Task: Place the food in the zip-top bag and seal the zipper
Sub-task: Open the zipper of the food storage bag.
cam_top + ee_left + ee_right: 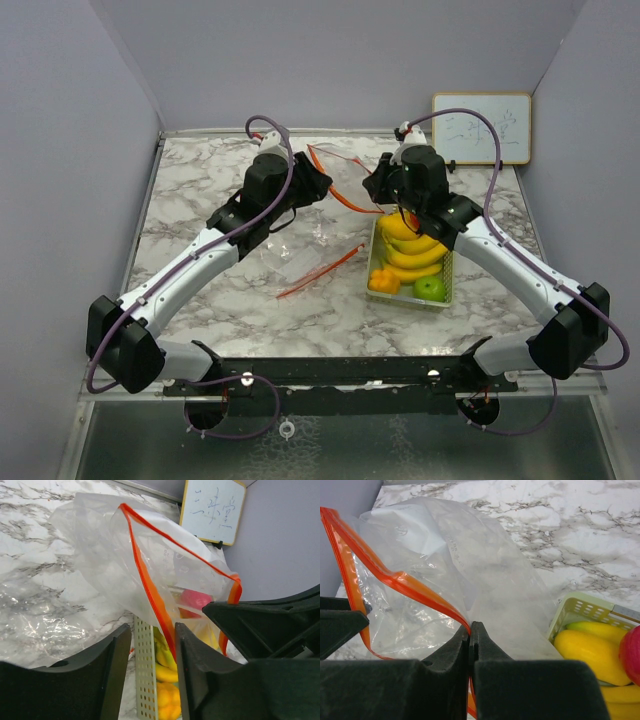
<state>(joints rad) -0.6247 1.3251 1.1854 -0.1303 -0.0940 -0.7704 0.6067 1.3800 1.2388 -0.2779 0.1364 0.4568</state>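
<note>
My left gripper will next grab the zip-top bag by its orange zipper rim (329, 184) (164, 625). It will hold the bag's opening open so the food can be placed inside.
A clear zip-top bag (345, 180) with an orange zipper (405, 582) hangs above the table between both grippers. My right gripper (470, 626) is shut on the zipper rim; in the top view it (376, 190) sits at the bag's right end. My left gripper (152, 650) is open, and the zipper strip (150, 585) runs down along its right finger. The food lies in a pale green mesh tray (447, 280): yellow bananas (410, 250), a green apple (430, 288), an orange piece (383, 281) and a red fruit (632, 652).
A second clear bag (300, 262) with an orange strip lies flat on the marble left of the tray. A small whiteboard (481, 128) leans on the back wall at the right. Grey walls close in three sides.
</note>
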